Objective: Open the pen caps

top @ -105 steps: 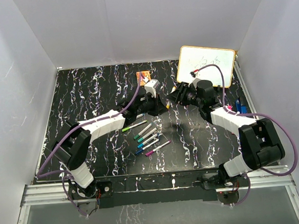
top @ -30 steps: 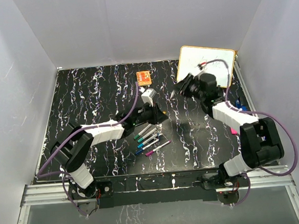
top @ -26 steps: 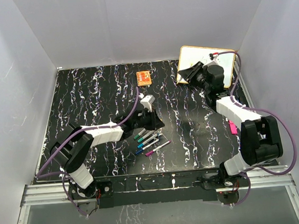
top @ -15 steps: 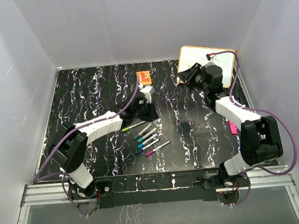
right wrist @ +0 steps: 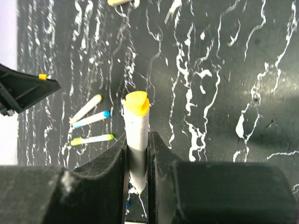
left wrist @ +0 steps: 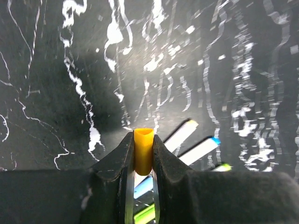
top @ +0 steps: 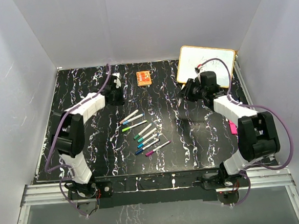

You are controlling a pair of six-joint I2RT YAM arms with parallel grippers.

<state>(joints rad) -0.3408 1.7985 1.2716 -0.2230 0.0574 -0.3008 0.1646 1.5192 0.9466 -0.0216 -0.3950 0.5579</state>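
My left gripper keeps hold of the pen cap for now, since the cap is above the table with white pens close below and would drop if I opened now. I should lower the cap about 6 cm and move it about 5 cm to the left first, then let go of it.
My left gripper point(left wrist: 143, 140) is shut on a small yellow-orange pen cap point(left wrist: 143, 151) and holds it above the table. In the top view it is at the back left point(top: 118, 96). My right gripper point(right wrist: 137, 140) is shut on a white pen point(right wrist: 136, 140) with a yellow end, held off the table; in the top view it is right of centre point(top: 188, 92). Several other white pens point(top: 142, 132) with coloured ends lie side by side in the middle of the table. They also show in the left wrist view point(left wrist: 201, 150) and the right wrist view point(right wrist: 91, 120).
A white whiteboard point(top: 206, 65) leans at the back right. An orange square block point(top: 144, 77) lies at the back centre. A magenta item point(top: 232, 127) lies by the right edge. The left arm's black body point(right wrist: 23, 88) shows in the right wrist view.
The two grippers, close together 3.5 s ago, have come apart. My left arm has swung from over the pens to the back left. My right gripper has come down from the whiteboard.
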